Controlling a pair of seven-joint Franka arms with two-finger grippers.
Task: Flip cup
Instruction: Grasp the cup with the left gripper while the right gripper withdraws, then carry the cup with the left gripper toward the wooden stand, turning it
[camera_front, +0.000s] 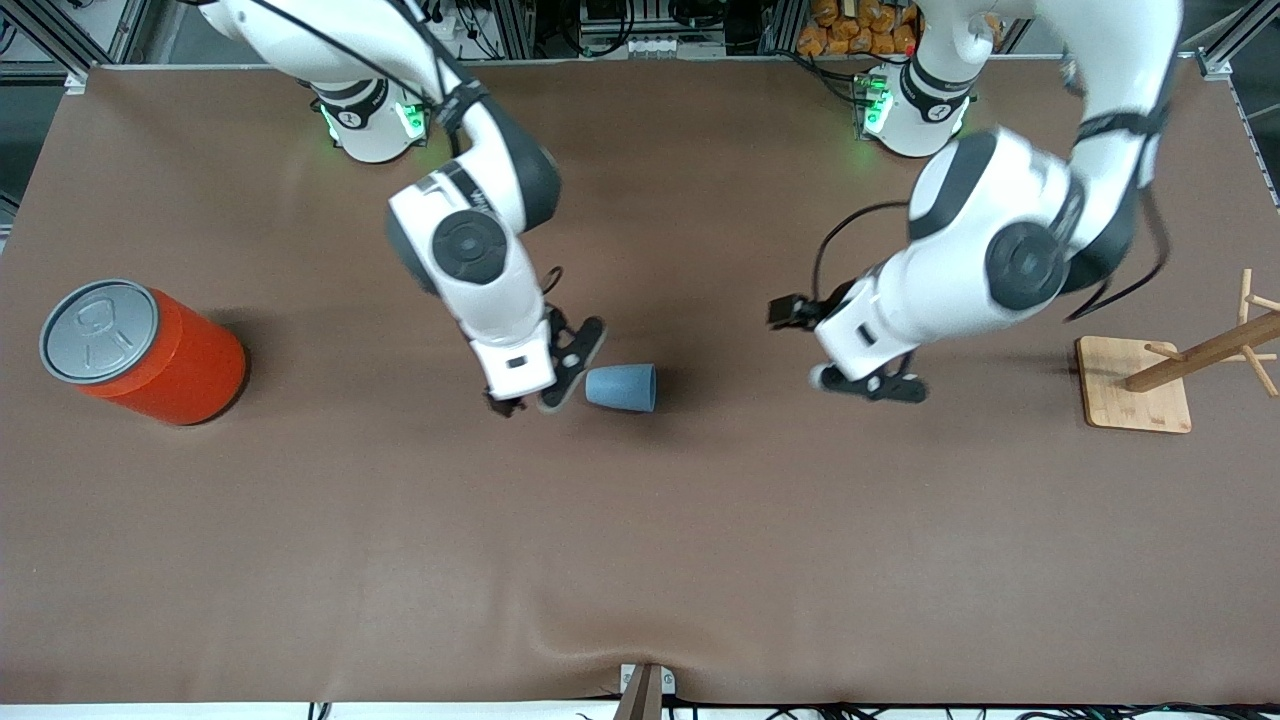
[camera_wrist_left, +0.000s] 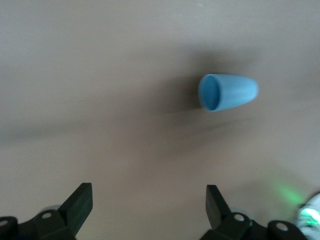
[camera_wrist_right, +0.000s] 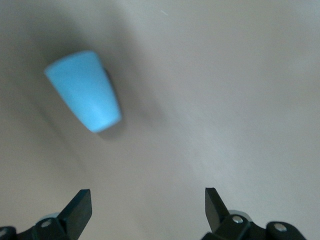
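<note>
My left gripper is going to flip the light-blue cup (camera_front: 618, 386) upright, so it will next grip the cup by the rim of its opening (camera_front: 651, 388).
The light-blue cup (camera_front: 620, 387) lies on its side on the brown table, near the middle. Its mouth faces the left arm's end and its narrow base faces the right arm's end. My right gripper (camera_front: 530, 403) is open and empty, high over the table, some way from the cup's base. In the right wrist view the cup (camera_wrist_right: 85, 90) lies ahead of the open right gripper (camera_wrist_right: 148, 207). My left gripper (camera_front: 865, 388) is open and empty, apart from the cup toward the left arm's end. The left wrist view shows the cup's open mouth (camera_wrist_left: 227, 92) ahead of the left gripper (camera_wrist_left: 149, 205).
A big orange can (camera_front: 150, 350) with a grey pull-tab lid stands at the right arm's end of the table. A wooden mug tree on a square base (camera_front: 1135, 385) stands at the left arm's end.
</note>
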